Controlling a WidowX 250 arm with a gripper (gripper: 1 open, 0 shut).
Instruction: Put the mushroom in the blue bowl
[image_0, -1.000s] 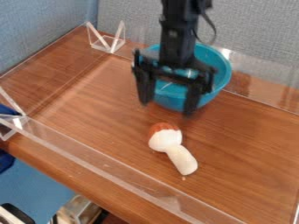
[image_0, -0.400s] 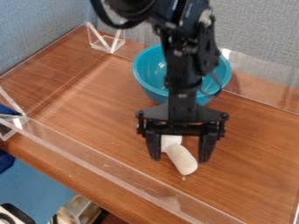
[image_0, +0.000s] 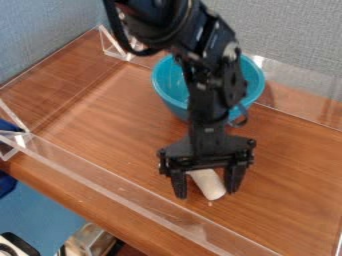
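Note:
Next, my gripper picks up the mushroom by its cream stem (image_0: 209, 184) to put it in the blue bowl (image_0: 242, 84).
The mushroom (image_0: 209, 184) lies on its side on the wooden table, and only part of its cream stem shows between the fingers; its cap is hidden behind the gripper. My black gripper (image_0: 205, 180) is low over it, open, with one finger on each side of the mushroom. The blue bowl (image_0: 242, 84) stands behind the arm at the back of the table, partly covered by the arm.
Low clear plastic walls (image_0: 120, 212) run around the wooden table (image_0: 94, 115). Small clear brackets (image_0: 123, 45) stand at the back left corner. A blue object (image_0: 11, 130) shows at the left edge.
The gripper came forward from over the blue bowl and went down around the mushroom. In the last moment it sank a little lower. The mushroom has not moved.

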